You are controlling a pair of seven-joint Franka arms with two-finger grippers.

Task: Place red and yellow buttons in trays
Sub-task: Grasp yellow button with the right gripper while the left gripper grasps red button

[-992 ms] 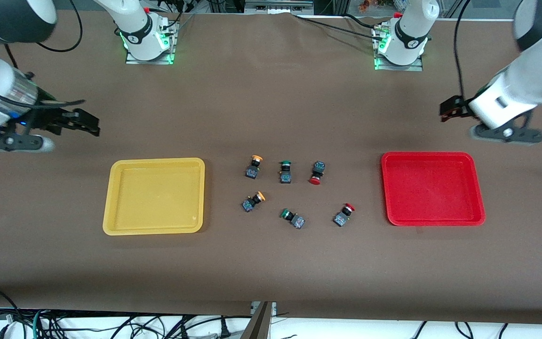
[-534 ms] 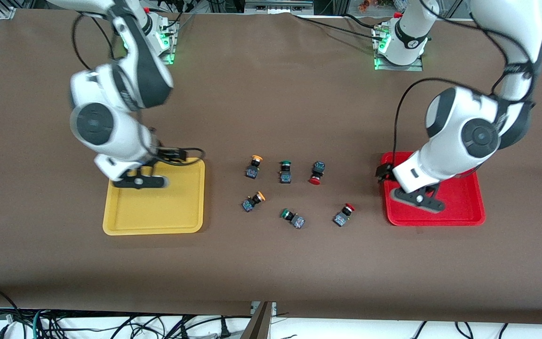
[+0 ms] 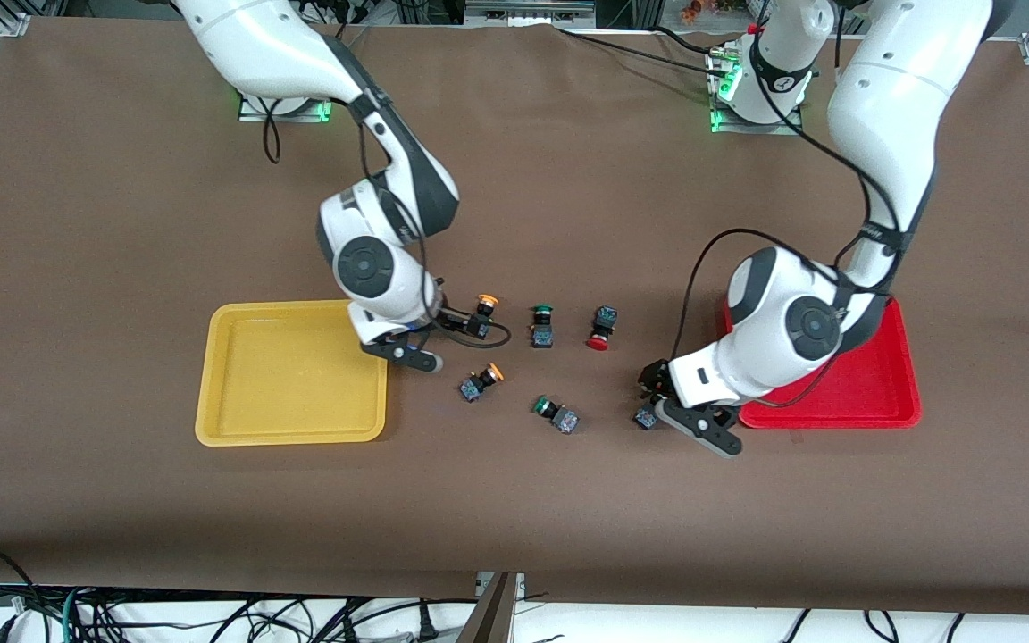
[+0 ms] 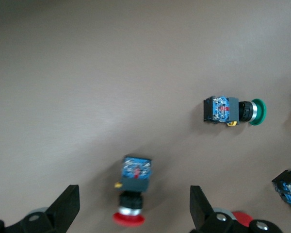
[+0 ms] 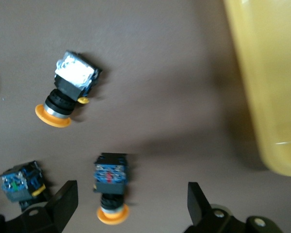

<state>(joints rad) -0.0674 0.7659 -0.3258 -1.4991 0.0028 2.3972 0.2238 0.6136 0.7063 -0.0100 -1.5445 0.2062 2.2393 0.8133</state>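
My left gripper is going to grip the button by its dark body (image 3: 646, 417) next, so its red cap stays free while I carry the button to the red tray (image 3: 903, 366).
The yellow tray (image 3: 211, 375) lies toward the right arm's end of the table and the red tray (image 3: 903, 366) toward the left arm's end, both holding no buttons. Between them lie two yellow buttons (image 3: 482, 313) (image 3: 480, 381) and two red buttons (image 3: 600, 329) (image 3: 645, 417). My right gripper (image 3: 461, 323) is open over the yellow button farther from the front camera (image 5: 110, 189), whose cap sits between its fingers (image 5: 63, 201). My left gripper (image 3: 653, 397) is open over the nearer red button (image 4: 133, 189), a finger (image 4: 68, 206) on each side.
Two green-capped buttons (image 3: 541, 326) (image 3: 556, 415) lie among the others; both show in the left wrist view (image 4: 235, 110). The yellow tray's rim (image 5: 266, 87) and the other yellow button (image 5: 68, 94) show in the right wrist view.
Both arms have swung in from over the trays to the buttons in the middle. The right gripper now hangs over a yellow button, the left over a red one. No button has moved.
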